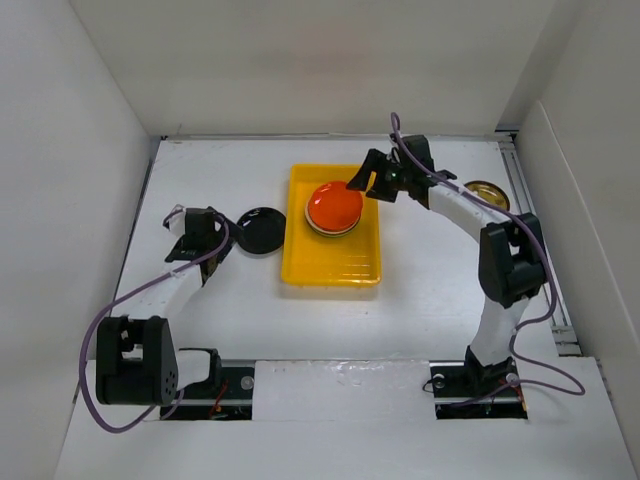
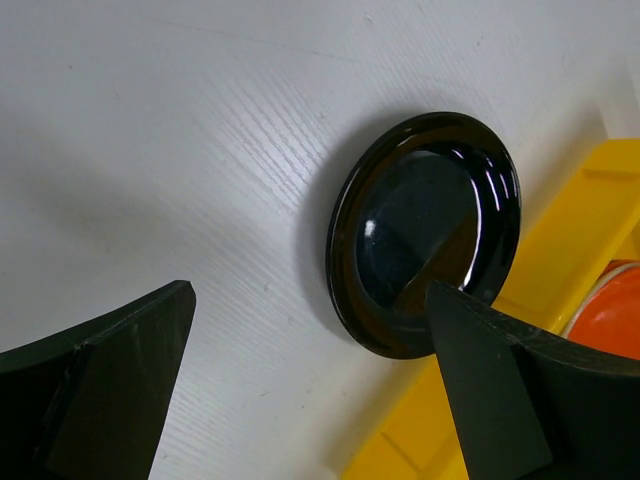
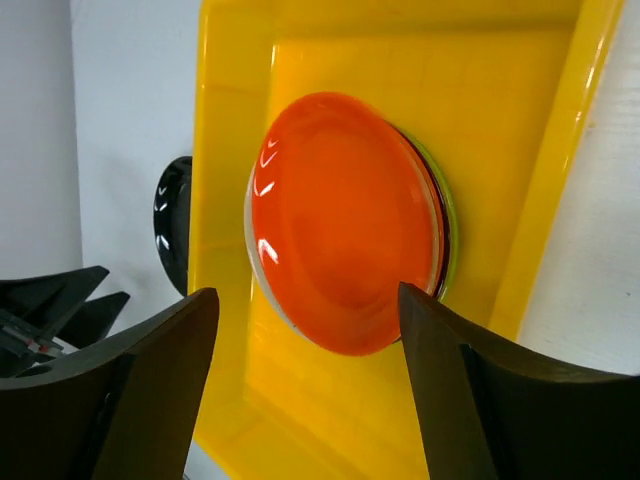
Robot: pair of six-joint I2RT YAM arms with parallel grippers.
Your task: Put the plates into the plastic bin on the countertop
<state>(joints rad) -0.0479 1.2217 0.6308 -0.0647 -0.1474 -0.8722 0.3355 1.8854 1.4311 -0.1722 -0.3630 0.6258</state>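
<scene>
I will reach the black plate with my left gripper and grab its rim facing away from the bin, leaving its bottom free to settle on the stack.
The yellow plastic bin (image 1: pixel 332 268) sits mid-countertop. A stack of plates topped by an orange plate (image 1: pixel 333 206) lies in its far half. In the right wrist view the orange plate (image 3: pixel 340 220) has a lime green rim (image 3: pixel 447 215) under it. My right gripper (image 1: pixel 362 181) hovers open and empty over the stack's right edge (image 3: pixel 307 293). A black plate (image 1: pixel 262 229) lies on the countertop just left of the bin. My left gripper (image 1: pixel 220 238) is open and empty beside it (image 2: pixel 310 292). The black plate (image 2: pixel 425 235) lies ahead of the right finger (image 2: pixel 500 390).
A dark gold-patterned plate (image 1: pixel 487 192) lies on the countertop at the right, behind the right arm. White walls enclose the surface. The bin's near half (image 3: pixel 330 420) holds no plates. The bin wall (image 2: pixel 520 330) lies close to the black plate.
</scene>
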